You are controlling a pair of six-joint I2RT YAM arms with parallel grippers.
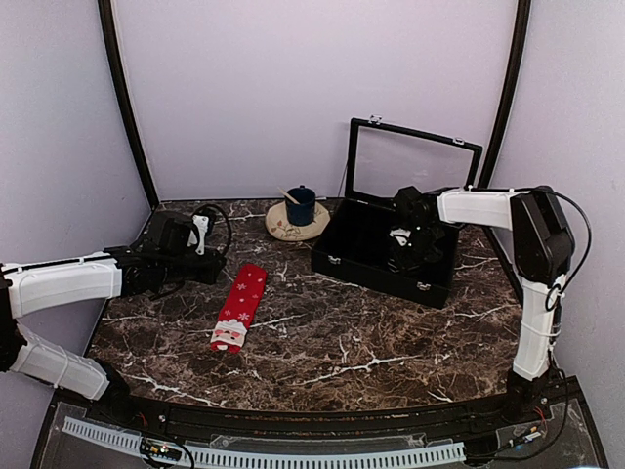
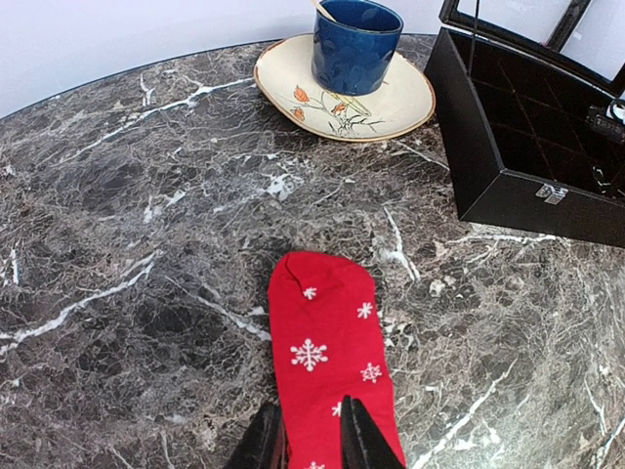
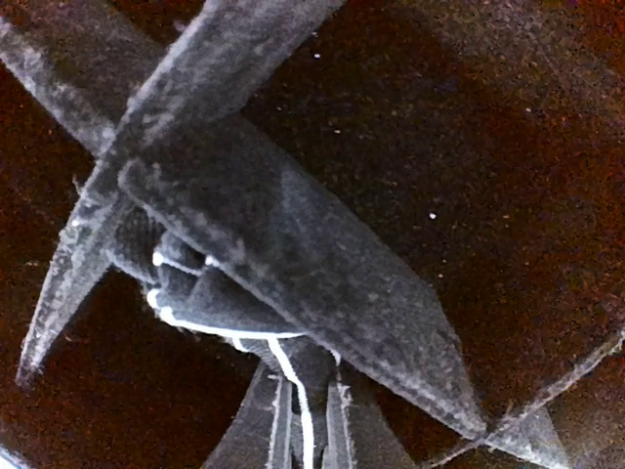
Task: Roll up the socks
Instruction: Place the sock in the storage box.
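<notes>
The bunched black sock is down between the grey felt dividers, so my right gripper needs to open now.
The red sock (image 1: 239, 306) with white snowflakes lies flat on the marble table, its Santa face at the near end. My left gripper (image 1: 207, 262) hovers by its far end. In the left wrist view the red sock (image 2: 327, 342) runs under and between the black fingertips (image 2: 363, 440). The left gripper (image 2: 311, 445) stands open by a narrow gap and lifts nothing. My right gripper (image 1: 405, 244) reaches down into the black box (image 1: 337, 256). The right gripper (image 3: 305, 430) is shut on the bunched black sock (image 3: 195, 283) with thin white stripes.
The black box stands at the back right with its glass lid (image 1: 415, 161) raised; grey felt dividers (image 3: 322, 264) cross inside it around the right gripper. A blue cup (image 1: 300, 205) sits on a floral saucer (image 1: 283, 231) behind the red sock.
</notes>
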